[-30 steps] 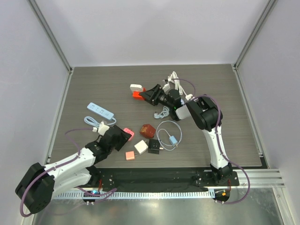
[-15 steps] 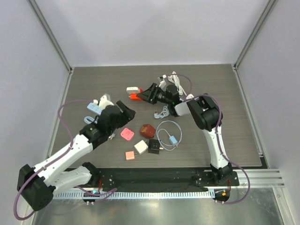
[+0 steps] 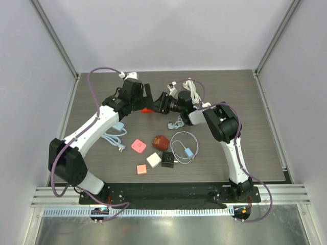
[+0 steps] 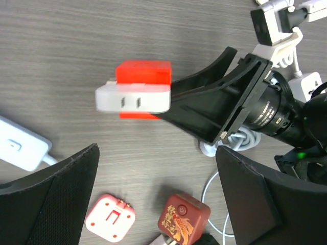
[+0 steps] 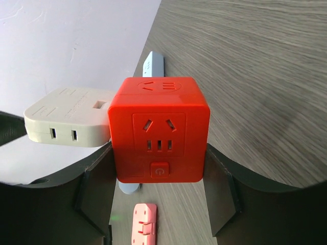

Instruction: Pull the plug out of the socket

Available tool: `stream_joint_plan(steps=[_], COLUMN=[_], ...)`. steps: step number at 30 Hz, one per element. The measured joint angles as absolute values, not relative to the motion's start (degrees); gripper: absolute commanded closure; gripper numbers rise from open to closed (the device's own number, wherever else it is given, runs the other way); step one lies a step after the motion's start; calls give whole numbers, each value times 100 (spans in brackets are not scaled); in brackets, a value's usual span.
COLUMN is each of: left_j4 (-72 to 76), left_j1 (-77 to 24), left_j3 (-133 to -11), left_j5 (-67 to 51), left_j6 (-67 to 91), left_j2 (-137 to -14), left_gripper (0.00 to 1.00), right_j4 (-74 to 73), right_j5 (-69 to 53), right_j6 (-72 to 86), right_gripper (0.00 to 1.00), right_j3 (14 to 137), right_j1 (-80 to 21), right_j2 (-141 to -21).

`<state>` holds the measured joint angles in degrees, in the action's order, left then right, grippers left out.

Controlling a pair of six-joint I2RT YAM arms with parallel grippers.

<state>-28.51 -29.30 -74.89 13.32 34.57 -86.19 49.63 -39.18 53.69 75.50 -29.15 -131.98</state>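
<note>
I need to grip the plug by its opposite side edges with my left gripper next, so I can pull the white plug [image 4: 133, 98] straight off the red socket [image 4: 142, 76].
A red cube socket [image 5: 160, 130] with a white plug [image 5: 69, 117] in its left face is clamped between my right gripper's [image 5: 160, 153] black fingers. In the left wrist view the socket [image 4: 142, 76] and the plug [image 4: 134, 98] lie ahead of my left gripper [image 4: 157, 153], which is wide open and empty. In the top view my left gripper [image 3: 144, 96] hovers over the socket [image 3: 147, 109] at the far centre, hiding the plug. My right gripper [image 3: 157, 103] holds the socket from the right.
A pink adapter [image 3: 138, 146], a dark red cube charger [image 3: 161, 142], a looped cable [image 3: 184, 145] and small chargers [image 3: 153, 161] lie in the middle. A blue power strip [image 3: 118, 126] lies left. A white cable bundle [image 3: 193, 92] lies behind the right gripper.
My left arm has swung from the near left up to the far centre, over the socket and plug. My right gripper has kept its hold on the red socket, shifting slightly.
</note>
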Motion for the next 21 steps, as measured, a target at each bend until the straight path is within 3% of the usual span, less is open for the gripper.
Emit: stream_joint_plan(steps=[9,21], left_j4=[-3710,-4224], left_j1=[-2932,-2836], left_j3=[-8936,-9054], left_j5=[1459,1603], left_j6=[2786,2663], left_j2=[-9642,-9961], left_gripper=[5,7], right_j4=[4954,4950], right_j5=[-4066,-4130], right_j6=[5343,5297], right_gripper=[99,99], right_j3=[7642,7642], right_j1=[-2967,-2978], right_j2=[-13207,-13214])
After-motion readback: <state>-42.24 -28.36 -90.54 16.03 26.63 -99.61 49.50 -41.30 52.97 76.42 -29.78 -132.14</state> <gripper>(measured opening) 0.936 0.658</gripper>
